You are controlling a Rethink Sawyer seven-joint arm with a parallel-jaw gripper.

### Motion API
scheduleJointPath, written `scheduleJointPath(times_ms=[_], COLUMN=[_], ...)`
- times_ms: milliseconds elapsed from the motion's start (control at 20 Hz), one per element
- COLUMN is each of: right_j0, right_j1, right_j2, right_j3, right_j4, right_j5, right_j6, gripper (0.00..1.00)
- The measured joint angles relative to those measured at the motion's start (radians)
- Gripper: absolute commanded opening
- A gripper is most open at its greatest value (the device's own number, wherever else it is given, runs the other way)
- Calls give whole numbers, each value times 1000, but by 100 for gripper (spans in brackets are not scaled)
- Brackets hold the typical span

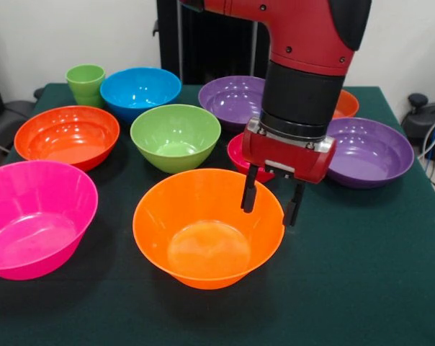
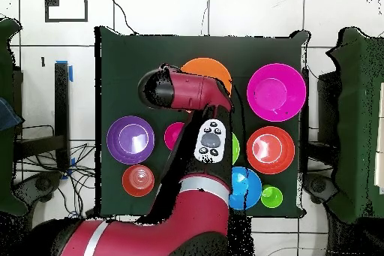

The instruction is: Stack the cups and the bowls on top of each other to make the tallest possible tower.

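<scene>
My open fingers are far less wide than the orange bowl's opening, so my gripper needs to pick up the orange bowl by its thin rim (image 1: pixel 276 205) next.
My gripper (image 1: pixel 271 202) is open and hangs over the right rim of the large orange bowl (image 1: pixel 207 231) (image 2: pixel 206 69), one finger inside the bowl and one outside. The bowl stands upright at the table's front. Behind the gripper, partly hidden, is a small magenta-red bowl (image 1: pixel 238 153). The light-green cup (image 1: pixel 86 83) (image 2: pixel 271 196) stands upright at the far left beside the blue bowl (image 1: pixel 140 90). Every bowl stands singly; no tower shows. In the overhead view the arm covers the gripper.
A pink bowl (image 1: pixel 34 216) sits front left, with a red-orange bowl (image 1: pixel 66 135) and a green bowl (image 1: pixel 176 135) behind it. Two purple bowls (image 1: pixel 232 97) (image 1: pixel 369 151) and another red-orange bowl (image 1: pixel 346 104) lie to the right. Dark green cloth (image 1: pixel 361 288) covers the table.
</scene>
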Motion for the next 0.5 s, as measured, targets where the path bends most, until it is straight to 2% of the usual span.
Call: scheduleJointPath(times_ms=[500], right_j0=[-11], right_j1=[1], right_j2=[26], right_j3=[-36], right_j4=[0], right_j5=[86], right_j6=[0], gripper=[100])
